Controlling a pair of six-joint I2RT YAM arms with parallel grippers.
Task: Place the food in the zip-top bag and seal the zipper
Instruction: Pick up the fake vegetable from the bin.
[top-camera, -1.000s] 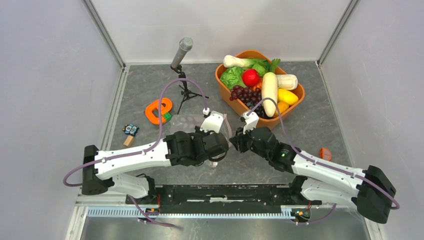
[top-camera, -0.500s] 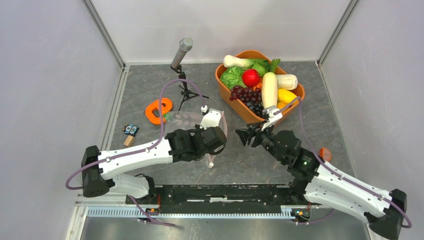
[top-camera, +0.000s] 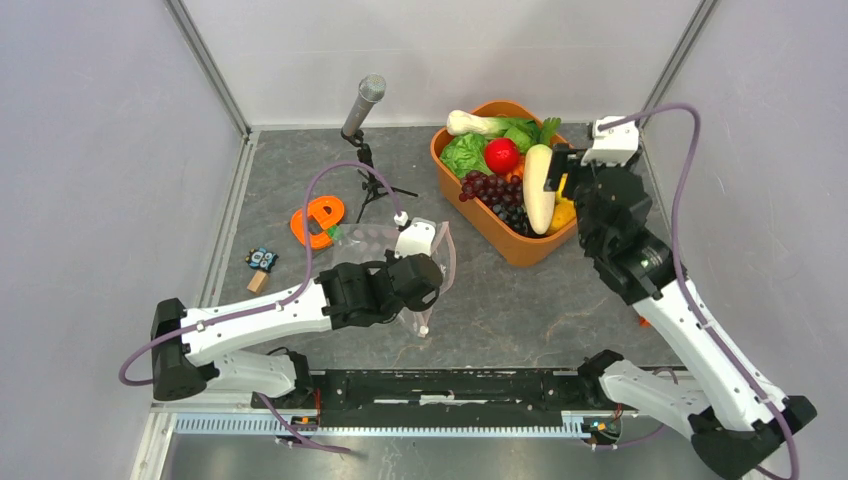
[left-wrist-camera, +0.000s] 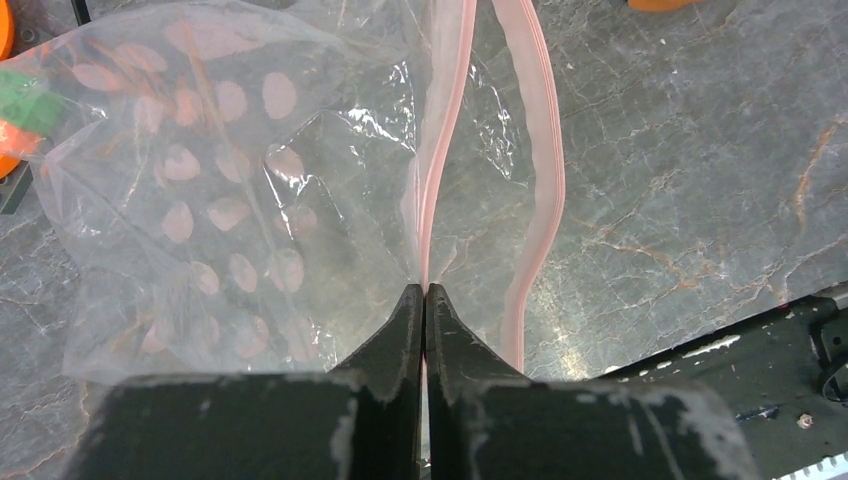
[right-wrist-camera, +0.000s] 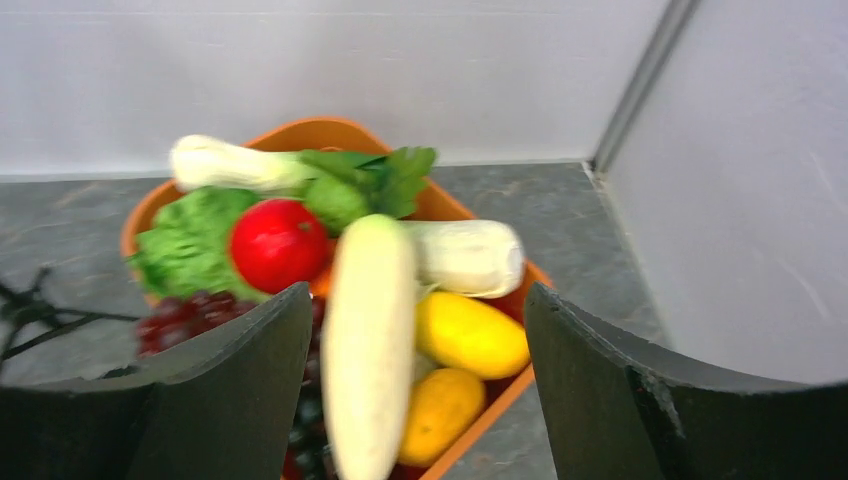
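Note:
My right gripper is to grab the long white piece (right-wrist-camera: 368, 340) across its leafy end next. The bare end of the piece then stays free to go into the zip-top bag.
The clear zip-top bag (left-wrist-camera: 250, 200) lies crumpled on the grey table, its mouth parted. My left gripper (left-wrist-camera: 425, 290) is shut on one pink strip of the zipper (left-wrist-camera: 440, 180); the other strip (left-wrist-camera: 540, 200) curves free to the right. From above, the bag (top-camera: 375, 242) sits just behind the left gripper (top-camera: 428, 285). The food fills the orange tub (top-camera: 520, 250): purple grapes (top-camera: 490, 188), a red piece (right-wrist-camera: 278, 243), a long white piece (right-wrist-camera: 368, 340), yellow (right-wrist-camera: 470, 335) and orange (right-wrist-camera: 440, 415) pieces, lettuce (right-wrist-camera: 190, 240). My right gripper (right-wrist-camera: 418, 290) hangs open and empty over the tub's right side.
A microphone on a small tripod (top-camera: 365, 105) stands at the back left. An orange ring-shaped object (top-camera: 318, 220) and a small wooden block (top-camera: 262, 262) lie left of the bag. A small orange item (top-camera: 643, 318) peeks out beside the right arm. Walls enclose the table.
The right arm has swung away from the bag, back and to the right, to above the tub, and its jaws have spread wide. The left gripper keeps its hold on the zipper.

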